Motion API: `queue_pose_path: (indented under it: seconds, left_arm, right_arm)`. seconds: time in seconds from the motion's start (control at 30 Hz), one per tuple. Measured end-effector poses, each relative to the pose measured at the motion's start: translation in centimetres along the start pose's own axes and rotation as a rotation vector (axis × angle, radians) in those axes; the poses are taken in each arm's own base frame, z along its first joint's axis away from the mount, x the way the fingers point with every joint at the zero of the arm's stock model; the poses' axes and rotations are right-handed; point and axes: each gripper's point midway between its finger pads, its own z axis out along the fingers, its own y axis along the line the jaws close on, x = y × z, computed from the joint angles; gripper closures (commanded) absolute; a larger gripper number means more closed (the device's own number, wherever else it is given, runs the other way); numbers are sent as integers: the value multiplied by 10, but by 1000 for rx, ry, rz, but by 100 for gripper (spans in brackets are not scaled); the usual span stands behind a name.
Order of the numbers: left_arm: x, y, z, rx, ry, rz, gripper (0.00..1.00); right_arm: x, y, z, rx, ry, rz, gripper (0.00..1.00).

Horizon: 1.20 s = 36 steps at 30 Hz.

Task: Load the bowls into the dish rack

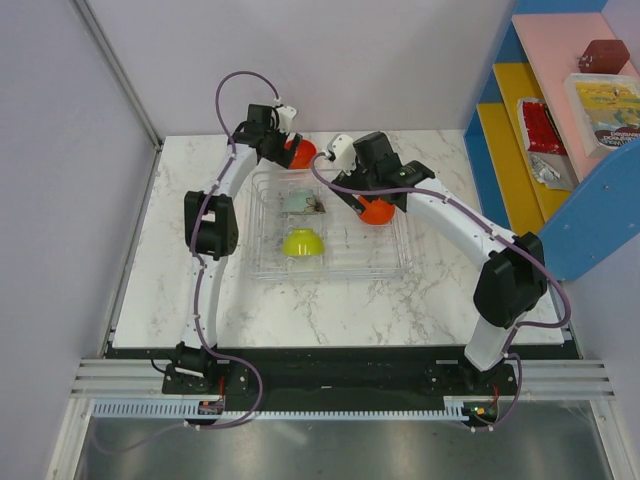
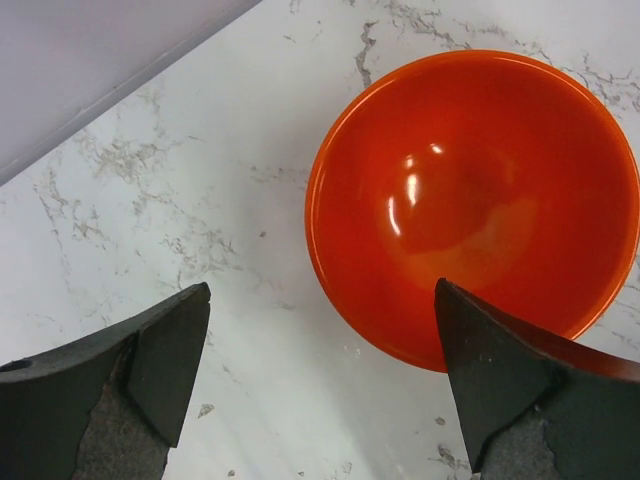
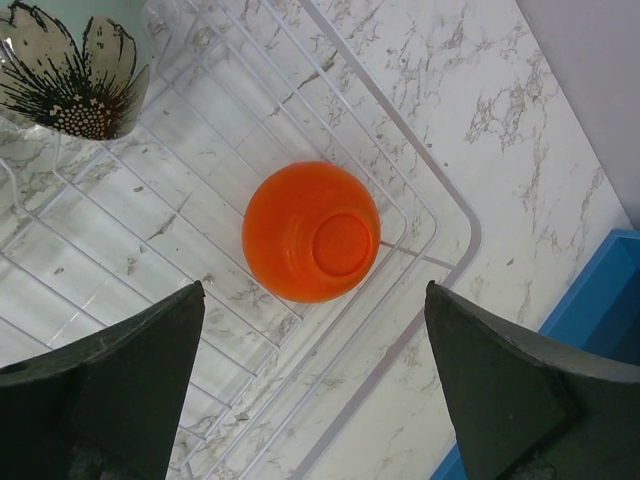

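Observation:
My left gripper needs to take hold of the upright orange bowl's near rim. The opposite rim then stays free for my right gripper.
The clear dish rack lies mid-table. In it a yellow-green bowl sits upside down, a floral bowl rests at the back, and an orange bowl sits upside down near the right back corner. My right gripper is open above that bowl, not touching it; the rack rim and floral bowl show there too. A second orange bowl stands upright on the marble behind the rack. My left gripper is open over it, its right finger at the rim.
A blue and yellow shelf unit with packets stands along the right side; its blue edge shows close to the rack's corner. Grey walls close the back and left. The back wall's foot runs near the upright bowl.

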Motion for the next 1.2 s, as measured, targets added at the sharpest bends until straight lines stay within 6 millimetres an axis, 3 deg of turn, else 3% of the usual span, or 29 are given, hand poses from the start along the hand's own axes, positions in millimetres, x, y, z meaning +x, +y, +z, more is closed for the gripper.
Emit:
queue_pose_path:
  seconds: [0.2, 0.6, 0.9, 1.07, 1.13, 1.2]
  left_arm:
    - [-6, 4, 1, -25, -16, 14, 11]
    - [8, -1, 14, -10, 5, 24, 30]
    - [4, -12, 15, 16, -4, 34, 66]
    - [0, -15, 16, 28, -17, 38, 92]
    - [-3, -16, 16, 32, -28, 36, 98]
    - [-9, -16, 15, 29, -44, 36, 98]
  right_arm:
    - [1, 3, -2, -11, -4, 7, 2]
    - [-10, 2, -17, -22, -51, 31, 2]
    - [-13, 1, -20, -24, -65, 41, 2]
    - [-14, 1, -20, -23, -68, 44, 2]
    - [-14, 1, -20, -23, -68, 48, 2]
    - [-14, 1, -20, -22, -69, 53, 2]
